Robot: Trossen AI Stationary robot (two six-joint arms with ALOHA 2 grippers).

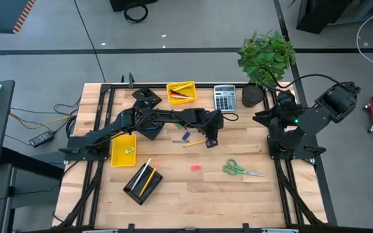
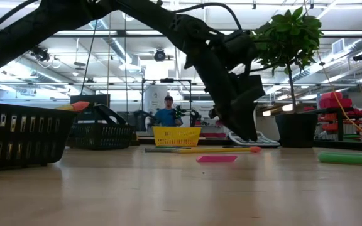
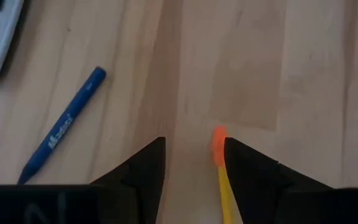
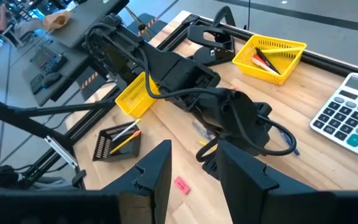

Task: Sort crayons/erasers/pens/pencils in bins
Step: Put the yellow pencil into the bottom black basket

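My left gripper's fingers are above the pencil's orange end (image 3: 219, 144), so it is too early to close. My left gripper lowers first, then closes on the pencil.
A yellow pencil (image 1: 195, 143) lies flat on the table near its middle. Its orange end (image 3: 219, 142) sits between the open fingers of my left gripper (image 3: 194, 162), which slants down over it (image 1: 210, 140) close to the wood. A blue crayon (image 3: 64, 124) lies beside the pencil, and a pink eraser (image 1: 195, 167) lies nearer the front. One yellow bin (image 1: 180, 92) holds pens, another yellow bin (image 1: 123, 150) holds an eraser, and a black mesh bin (image 1: 142, 183) holds pencils. My right gripper (image 4: 194, 174) hangs open, raised at the table's right side. My left gripper has the pencil's orange end (image 3: 219, 142) close beside one finger (image 3: 247, 165), which comes slanting down from above. The pencil lies flat on the table. Whether that finger touches it, I cannot tell.
A grey calculator (image 1: 225, 97) and a potted plant (image 1: 264, 61) stand at the far edge. Green-handled scissors (image 1: 241, 170) lie right of the eraser. A second black mesh bin (image 2: 102, 135) stands at the back left. A person (image 2: 167, 113) is in the room beyond.
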